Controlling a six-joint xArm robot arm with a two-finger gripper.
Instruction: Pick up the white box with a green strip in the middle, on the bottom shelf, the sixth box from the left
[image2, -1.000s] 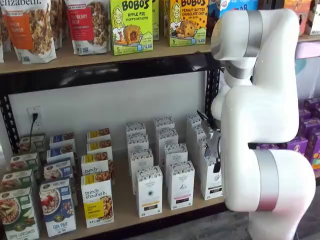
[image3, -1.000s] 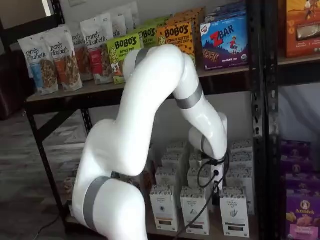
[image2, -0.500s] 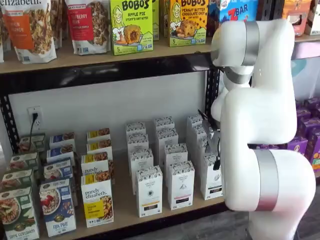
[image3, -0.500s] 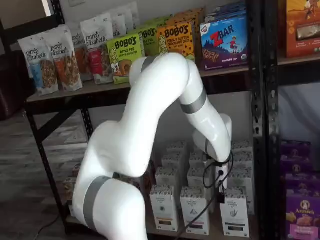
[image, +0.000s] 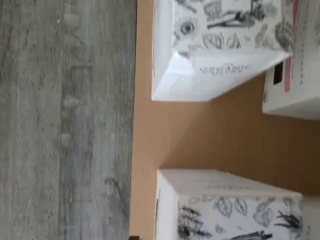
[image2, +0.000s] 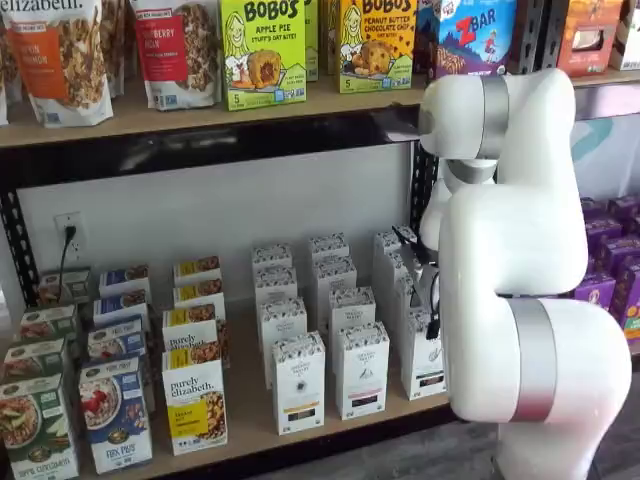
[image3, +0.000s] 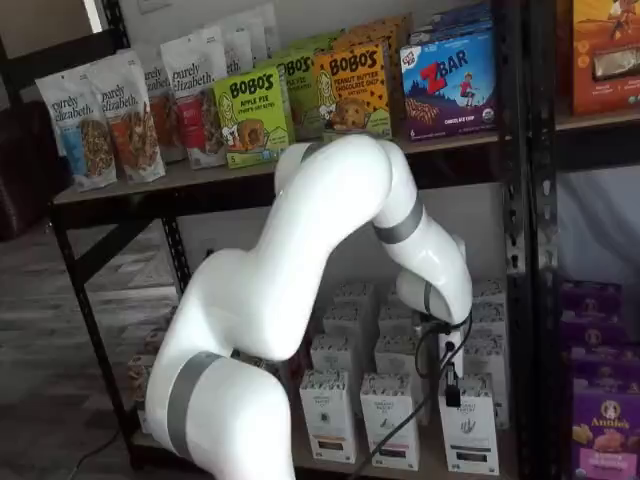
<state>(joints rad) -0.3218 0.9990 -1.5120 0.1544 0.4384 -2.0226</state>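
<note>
The white box has other cartons close behind and beside it, so the gripper will next come down and grab the white box by its top (image2: 424, 318).
The white box (image2: 424, 368) stands at the front of the rightmost row of white cartons on the bottom shelf (image2: 250, 422), its lower face partly behind my arm. In the other shelf view the white box (image3: 468, 432) is the front right carton. My gripper (image2: 425, 290) hangs close by it, black fingers apart and open, holding nothing. The gripper (image3: 450, 385) sits by that box's top with a cable beside it. The wrist view looks down on two leaf-printed carton tops (image: 220, 30) (image: 235, 215) with bare shelf board (image: 210, 135) between; which one is the target I cannot tell.
More white cartons (image2: 362, 370) (image2: 298, 385) stand in rows to the left, then granola boxes (image2: 195, 400). A black upright (image2: 425, 180) and the upper shelf with Bobo's boxes (image2: 262, 50) are close by. Purple boxes (image2: 610, 290) sit to the right. Grey floor (image: 65, 120) lies beyond the shelf edge.
The arm's elbow has swung down and toward the right, and the gripper has dropped slightly toward the front right carton. No box has moved.
</note>
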